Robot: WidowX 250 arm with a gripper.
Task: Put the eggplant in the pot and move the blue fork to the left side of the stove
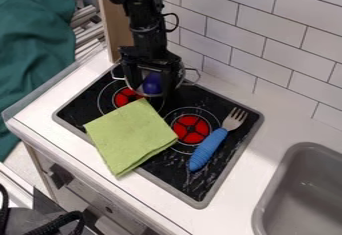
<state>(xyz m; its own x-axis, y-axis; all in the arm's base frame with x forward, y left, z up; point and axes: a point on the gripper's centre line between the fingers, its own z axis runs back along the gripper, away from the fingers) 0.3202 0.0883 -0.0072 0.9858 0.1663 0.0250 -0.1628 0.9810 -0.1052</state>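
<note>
Next, my gripper takes the fork by its blue handle (208, 149) and moves the fork to the left side of the stove.
The black gripper (154, 80) hangs over the back left part of the stove, its two fingers wide apart. Behind and between them is a metal pot (190, 77), partly covered by the gripper. The purple eggplant (152, 83) shows in the pot, between the spread fingers; whether they touch it I cannot tell. A fork with a blue handle (208, 149) lies at a slant on the right side of the stove (175, 176), its tines toward the wall.
A folded green cloth (131, 136) covers the front left of the stove and its front edge. The grey sink (304, 189) is at the lower right. White wall tiles (267, 39) rise behind the counter (250, 179). A dark green fabric (33, 54) hangs at the far left.
</note>
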